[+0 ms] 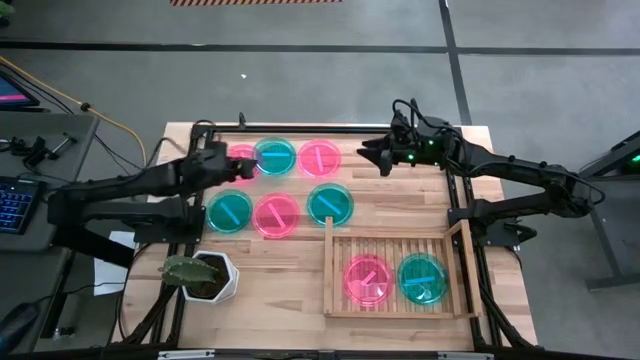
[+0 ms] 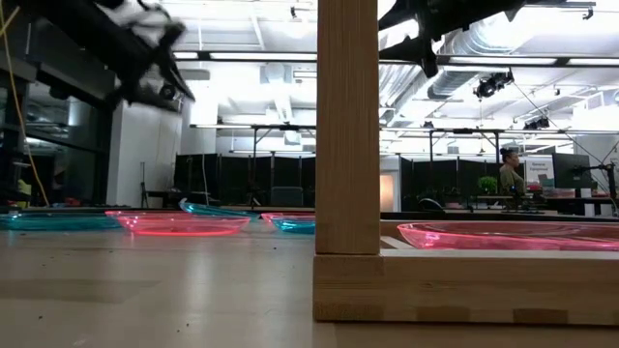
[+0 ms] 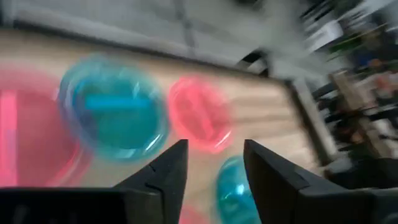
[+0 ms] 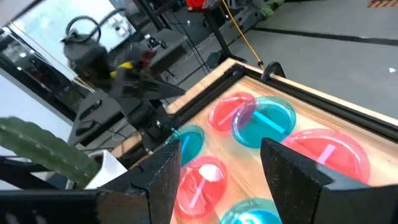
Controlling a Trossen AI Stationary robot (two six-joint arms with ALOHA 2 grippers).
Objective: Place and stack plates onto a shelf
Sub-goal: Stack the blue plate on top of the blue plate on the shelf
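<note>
The robot's left gripper needs to pass the teal plate to the right gripper, so next it needs to grab the teal plate that overlaps the pink one by its rim (image 1: 294, 158) (image 3: 163, 121).
Six plates lie on the bare table in two rows. The far row is a pink plate (image 1: 244, 155), a teal plate (image 1: 274, 156) whose rim overlaps it, and a pink plate (image 1: 319, 157). The near row is teal (image 1: 229, 211), pink (image 1: 277, 215) and teal (image 1: 329, 204). The wooden shelf (image 1: 336, 262) holds a pink plate (image 1: 368, 279) and a teal plate (image 1: 422, 278) side by side. My left gripper (image 1: 240, 166) (image 3: 214, 165) is open and empty, raised over the far-left pink plate. My right gripper (image 1: 380, 157) (image 4: 221, 168) is open and empty, raised to the right of the far row.
A white hexagonal pot with a cactus (image 1: 205, 276) stands at the near left of the table, left of the shelf. The shelf's corner post (image 2: 348, 126) blocks the middle of the low view. A keyboard and cables lie on a side desk (image 1: 20, 195) to the left.
</note>
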